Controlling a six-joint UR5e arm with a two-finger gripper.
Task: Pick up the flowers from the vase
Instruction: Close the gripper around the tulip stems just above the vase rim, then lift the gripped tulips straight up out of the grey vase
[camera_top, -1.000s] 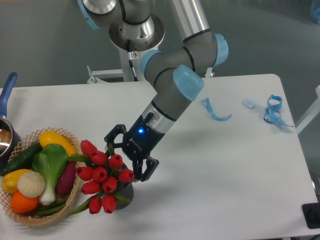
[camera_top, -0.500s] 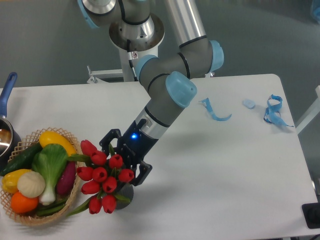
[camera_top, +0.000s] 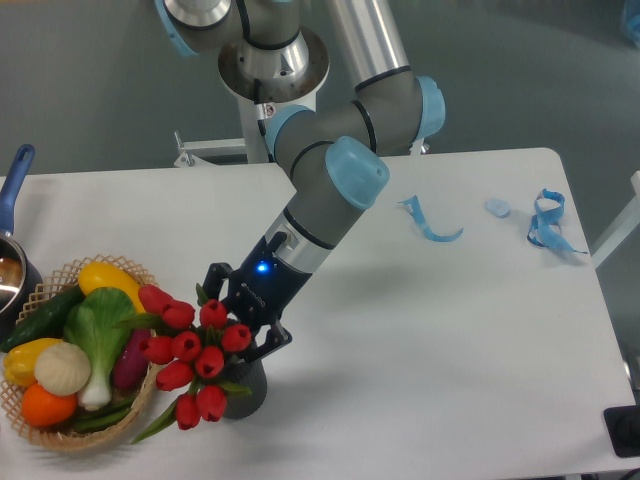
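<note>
The flowers need to be picked up from the vase, so my gripper needs to grip them next by their stems, just below the red buds.
The flowers, a bunch of red tulip buds with green leaves, stand in the dark grey vase near the table's front left and lean left over the basket's edge. My gripper reaches down into the bunch from the upper right. Its fingers are closing on the bunch's stems, just above the vase's mouth. One fingertip is hidden behind the buds, and the other shows just to their right. Most of the vase is covered by the flowers.
A wicker basket of vegetables touches the flowers on the left. A blue-handled pot sits at the left edge. Blue ribbon pieces and a small pale object lie at the back right.
The gripper has moved down and left into the bunch. The flowers have shifted left toward the basket, and more of the vase shows below them.
</note>
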